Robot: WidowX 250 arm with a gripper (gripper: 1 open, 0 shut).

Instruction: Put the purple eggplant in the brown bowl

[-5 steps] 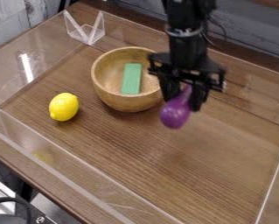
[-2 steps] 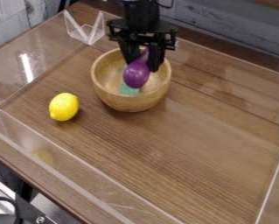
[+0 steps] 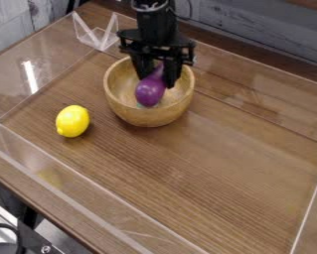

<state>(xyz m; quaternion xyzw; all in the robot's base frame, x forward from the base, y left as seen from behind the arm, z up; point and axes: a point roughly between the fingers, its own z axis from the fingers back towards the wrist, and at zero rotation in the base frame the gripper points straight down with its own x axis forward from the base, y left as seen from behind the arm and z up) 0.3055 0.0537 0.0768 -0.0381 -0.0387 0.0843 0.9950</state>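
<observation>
I should release the purple eggplant inside the brown bowl's rim (image 3: 184,104) now.
My gripper (image 3: 155,75) hangs straight down over the brown bowl (image 3: 121,107), shut on the purple eggplant (image 3: 149,93). The glossy eggplant dangles from the black fingers inside the bowl's rim, low over its hollow. Whether it touches the bottom I cannot tell. The round wooden bowl stands on the table at upper centre, and the eggplant and fingers hide most of its inside.
A yellow lemon (image 3: 72,121) lies on the wooden table to the left of the bowl. A clear plastic stand (image 3: 95,31) sits at the back left. Low transparent walls (image 3: 28,69) edge the table.
The gripper carried the eggplant from the right of the bowl leftwards to above it, then sank a little lower into the bowl.
</observation>
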